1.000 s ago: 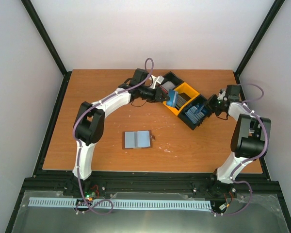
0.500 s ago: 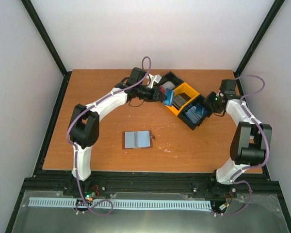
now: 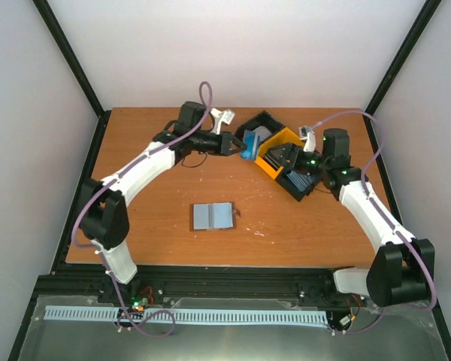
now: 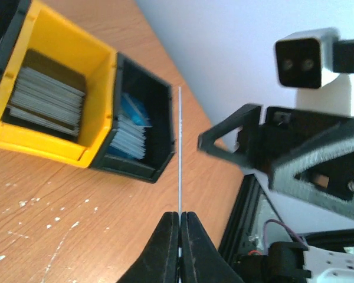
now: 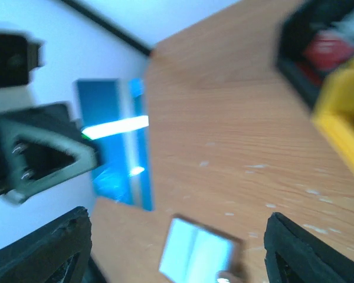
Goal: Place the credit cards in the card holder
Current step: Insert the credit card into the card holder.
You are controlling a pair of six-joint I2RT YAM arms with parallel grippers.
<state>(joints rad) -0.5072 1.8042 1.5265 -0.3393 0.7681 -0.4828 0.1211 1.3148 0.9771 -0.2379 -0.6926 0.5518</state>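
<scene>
My right gripper is going to grab the blue credit card next by its exposed thin edge (image 3: 256,144), so the opposite edge stays free to go into the card holder (image 3: 212,216).
My left gripper (image 3: 239,144) is shut on a blue credit card (image 3: 249,145), held on edge just left of the tray; in the left wrist view that card (image 4: 180,147) is a thin line rising from the closed fingers (image 4: 170,247). My right gripper (image 3: 287,156) hangs open over the tray's middle, its fingers (image 5: 47,247) spread wide and nothing between them. The card holder (image 3: 212,216) lies open on the table, pale blue-grey side up, and shows blurred in the right wrist view (image 5: 197,256). Stacks of grey cards (image 4: 47,97) and blue cards (image 4: 130,127) fill two compartments.
The black-and-yellow three-compartment tray (image 3: 267,167) sits at an angle at the back right of the wooden table (image 3: 150,218). A black frame rail (image 3: 86,165) borders the table. The two grippers face each other closely across the tray.
The left gripper has pulled back to the left with the blue card, away from the tray. The right gripper has stayed open and swung left from the tray's right side to above it.
</scene>
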